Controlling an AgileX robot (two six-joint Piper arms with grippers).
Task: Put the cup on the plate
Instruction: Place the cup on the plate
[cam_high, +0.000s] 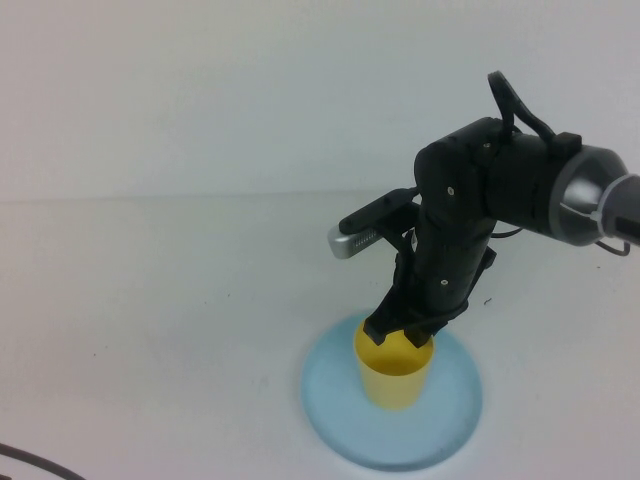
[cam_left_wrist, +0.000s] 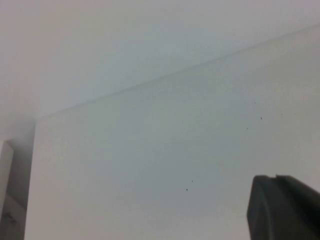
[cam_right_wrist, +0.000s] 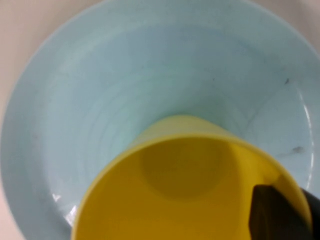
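Note:
My right gripper opens now, since the yellow cup's base is on the light blue plate and the cup would stand.
The yellow cup (cam_high: 396, 382) is upright on the middle of the light blue plate (cam_high: 452, 420), and its base seems to rest on the plate. My right gripper (cam_high: 405, 332) comes down from above and is shut on the cup's far rim, one finger inside and one outside. In the right wrist view the cup (cam_right_wrist: 175, 200) fills the near part over the plate (cam_right_wrist: 100, 90), with the right gripper (cam_right_wrist: 295, 200) pinching the wall. My left gripper (cam_left_wrist: 276, 184) shows only in its wrist view, shut and holding nothing, over bare white table.
The table (cam_high: 150, 330) is white, with a white wall behind it. A dark cable (cam_high: 30, 462) curves in at the near left corner. The right arm's wrist camera (cam_high: 365, 232) juts out to the left above the plate.

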